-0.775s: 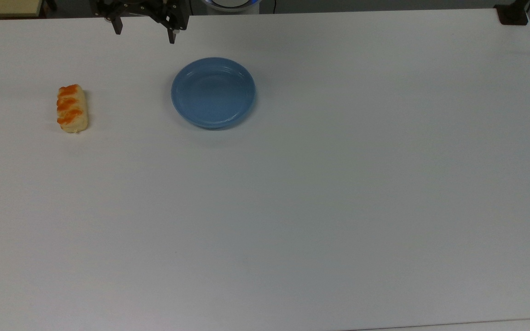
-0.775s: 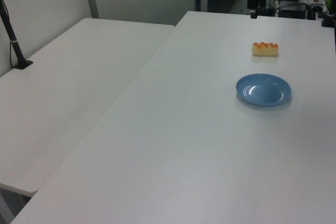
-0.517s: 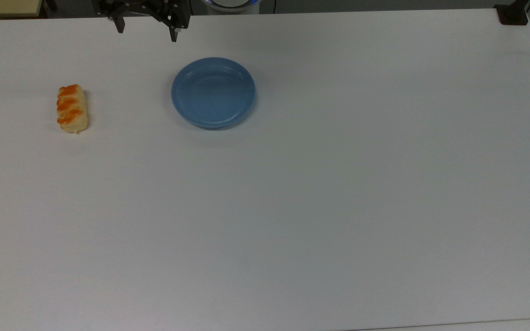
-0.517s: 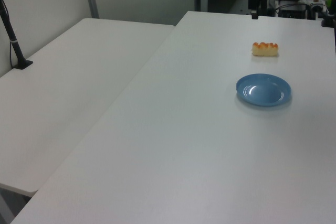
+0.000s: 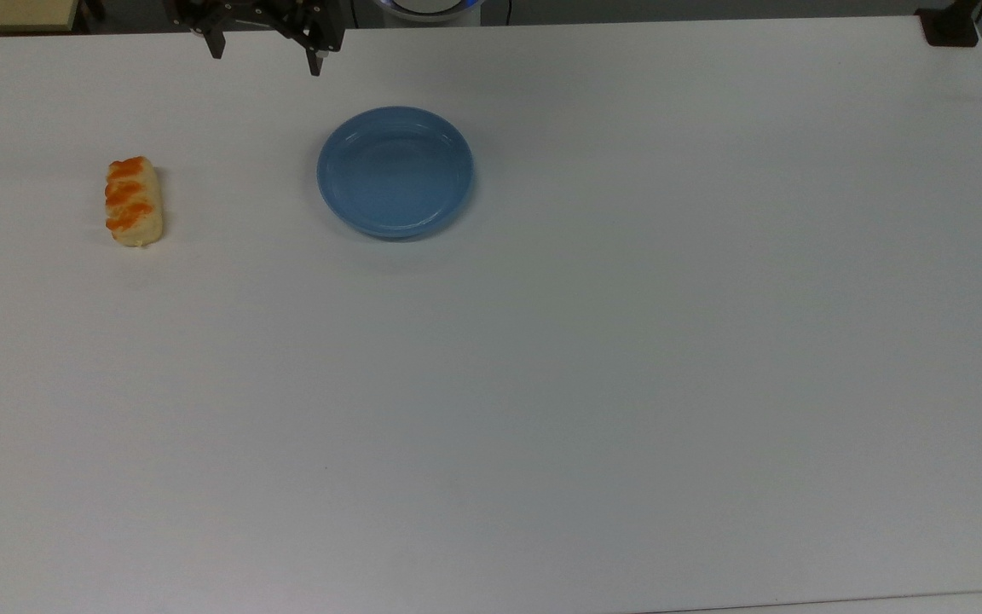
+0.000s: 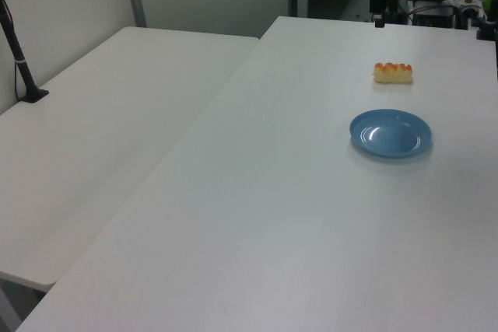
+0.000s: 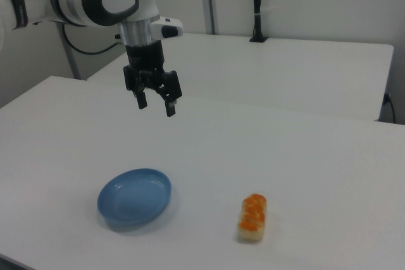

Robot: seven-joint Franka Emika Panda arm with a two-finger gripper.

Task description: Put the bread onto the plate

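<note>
My gripper grabs the bread by its short end (image 6: 379,74) next, to set it onto the round blue plate (image 6: 390,132).
The bread (image 5: 133,201), a pale-yellow roll with orange stripes, lies on the white table at the top view's left; it also shows as the bread (image 6: 393,72) and the bread (image 7: 252,217). The round blue plate (image 5: 395,170) sits empty to its right in the top view, seen too as the plate (image 6: 390,132) and the plate (image 7: 134,197). My gripper (image 5: 265,49) hangs open and empty high above the table's far edge, between bread and plate in the top view. In the right view the gripper (image 7: 155,104) hovers well above the plate.
The white table (image 5: 542,384) stretches wide to the top view's right and front. A second white table (image 6: 101,130) adjoins it at the left view's left, with a black post (image 6: 19,60) on it. A black clamp (image 5: 951,26) sits at the top view's far right corner.
The gripper has drifted slightly toward the top view's left and upper edge. Bread and plate have not moved.
</note>
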